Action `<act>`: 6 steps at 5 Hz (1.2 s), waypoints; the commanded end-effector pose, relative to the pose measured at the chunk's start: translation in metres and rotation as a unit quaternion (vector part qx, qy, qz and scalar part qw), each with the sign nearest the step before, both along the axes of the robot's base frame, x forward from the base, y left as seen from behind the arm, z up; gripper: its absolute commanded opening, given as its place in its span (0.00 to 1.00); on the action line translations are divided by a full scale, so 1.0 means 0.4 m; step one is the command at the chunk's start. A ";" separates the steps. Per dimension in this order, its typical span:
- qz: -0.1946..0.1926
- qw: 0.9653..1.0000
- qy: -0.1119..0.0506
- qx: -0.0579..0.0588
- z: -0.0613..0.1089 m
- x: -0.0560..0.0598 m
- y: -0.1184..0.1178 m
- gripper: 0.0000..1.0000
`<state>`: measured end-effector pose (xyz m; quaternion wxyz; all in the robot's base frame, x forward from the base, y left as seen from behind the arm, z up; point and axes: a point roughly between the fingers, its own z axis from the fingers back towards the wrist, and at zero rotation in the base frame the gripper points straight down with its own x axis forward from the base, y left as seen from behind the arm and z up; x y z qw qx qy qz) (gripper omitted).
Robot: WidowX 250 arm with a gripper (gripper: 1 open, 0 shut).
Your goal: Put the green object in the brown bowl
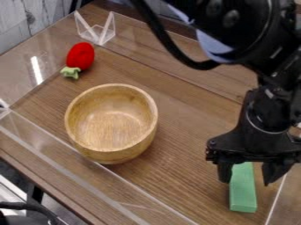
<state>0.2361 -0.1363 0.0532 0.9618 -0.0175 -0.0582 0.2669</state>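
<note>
My gripper grabs the green object by one end of its long block [242, 173] next, to put it in the brown bowl [111, 122].
The green object [244, 191] is a flat light-green block lying on the wooden table near the front right edge. My gripper [251, 170] points straight down over its far end, open, one finger on each side of the block. Whether the fingers touch it cannot be told. The brown bowl [111, 122] is a round, thick-walled wooden bowl, empty, left of centre and well apart from the gripper.
A red strawberry-like toy [79, 58] with green leaves lies at the back left. A clear plastic stand [95, 29] sits behind it. A clear low wall [70, 180] runs along the table's front edge.
</note>
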 end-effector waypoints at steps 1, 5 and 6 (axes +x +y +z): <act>-0.022 0.999 -0.025 -0.009 0.037 0.002 -0.017 1.00; -0.049 0.998 -0.023 -0.008 0.025 0.019 -0.025 1.00; -0.050 0.999 -0.017 -0.003 -0.012 0.007 -0.034 1.00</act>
